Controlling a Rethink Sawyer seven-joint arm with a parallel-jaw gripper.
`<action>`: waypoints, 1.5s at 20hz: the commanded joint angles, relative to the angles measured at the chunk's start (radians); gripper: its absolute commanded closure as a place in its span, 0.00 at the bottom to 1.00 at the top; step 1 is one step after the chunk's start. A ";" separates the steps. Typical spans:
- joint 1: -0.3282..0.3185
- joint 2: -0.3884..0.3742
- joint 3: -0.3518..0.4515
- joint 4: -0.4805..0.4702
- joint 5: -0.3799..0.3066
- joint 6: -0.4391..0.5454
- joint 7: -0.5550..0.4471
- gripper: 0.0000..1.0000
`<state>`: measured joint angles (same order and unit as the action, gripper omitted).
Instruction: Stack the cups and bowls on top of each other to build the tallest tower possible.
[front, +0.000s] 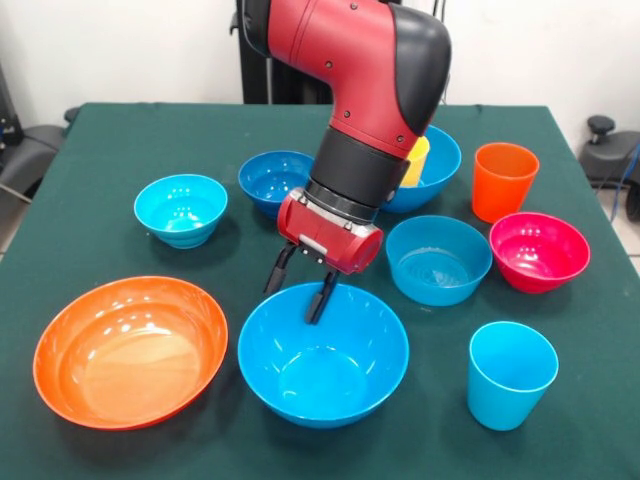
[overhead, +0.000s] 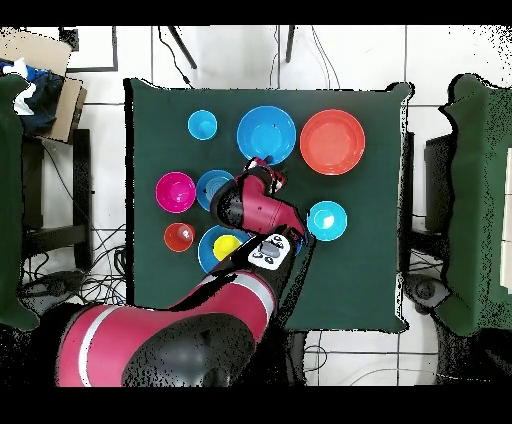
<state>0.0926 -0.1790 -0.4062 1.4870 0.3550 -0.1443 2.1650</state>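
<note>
The gripper grips the large blue bowl by its thin rim next, since the bowl's round body spreads far wider than my open fingers.
My gripper hangs open over the far rim of a large blue bowl at the table's front. One finger reaches inside the bowl, the other stays just outside the rim, and nothing is held. In the overhead view the red hand sits at the edge of that bowl. A wide orange bowl lies to its left. A light blue cup stands to its right. A yellow cup rests in a second large blue bowl, partly hidden behind the arm.
A cyan bowl and a small dark blue bowl sit at the back left. A medium light blue bowl, a magenta bowl and an orange cup crowd the right side. The green table ends close behind them.
</note>
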 joint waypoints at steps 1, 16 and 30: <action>-0.010 -0.001 0.147 0.018 -0.013 0.043 0.139 0.00; -0.011 -0.008 0.151 0.024 -0.011 0.056 0.140 0.00; -0.009 -0.005 0.147 0.023 -0.006 0.060 0.140 0.00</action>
<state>0.0926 -0.1806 -0.4050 1.4911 0.3550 -0.1445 2.1650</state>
